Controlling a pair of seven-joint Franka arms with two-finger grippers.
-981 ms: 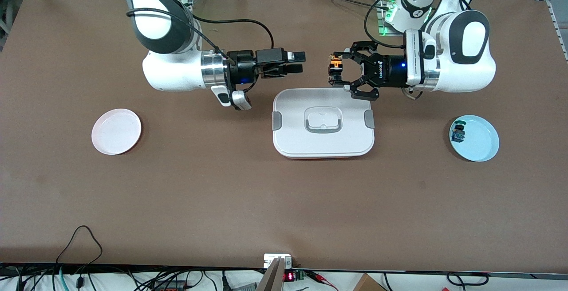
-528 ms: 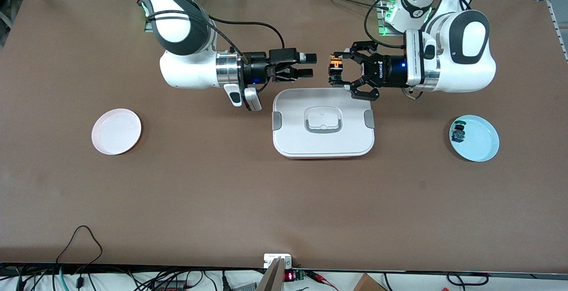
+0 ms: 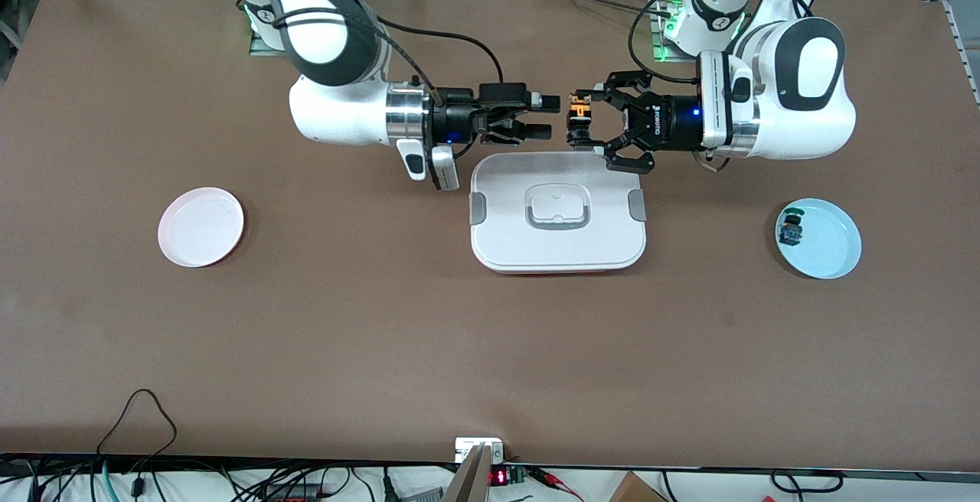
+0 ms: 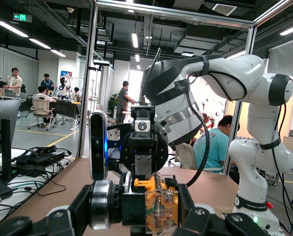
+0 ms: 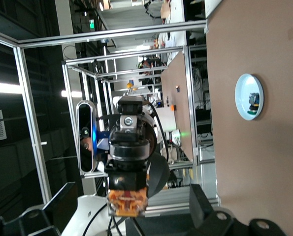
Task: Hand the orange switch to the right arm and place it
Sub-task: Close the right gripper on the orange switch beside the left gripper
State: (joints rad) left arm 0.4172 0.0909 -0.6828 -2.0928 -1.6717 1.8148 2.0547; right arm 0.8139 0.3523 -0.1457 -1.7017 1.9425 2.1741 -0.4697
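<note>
My right gripper grips its see-through orange base [image 3: 579, 109] next, to carry the orange switch over to the pink plate [image 3: 201, 226].
The orange switch [image 3: 579, 115] hangs in the air, held in the shut black claw fingers of my left gripper [image 3: 576, 116], over the table just past the white box's edge nearest the robots. In the left wrist view the orange switch [image 4: 160, 205] lies crosswise between the claw tips of the left gripper [image 4: 146, 217]. My right gripper [image 3: 548, 116] faces it with its slim straight fingers open, their tips a short gap from the switch. In the right wrist view the switch [image 5: 128, 200] sits straight ahead of the right gripper [image 5: 131, 216], between its spread fingers [image 5: 203, 204].
A white lidded box [image 3: 498, 242] lies mid-table, below both grippers. A pink plate [image 3: 200, 226] sits toward the right arm's end. A light blue plate [image 3: 831, 246] toward the left arm's end holds a small green-capped switch [image 3: 791, 230].
The right arm has moved toward the left gripper, closing most of the gap to the switch. The left arm and the switch have stayed still.
</note>
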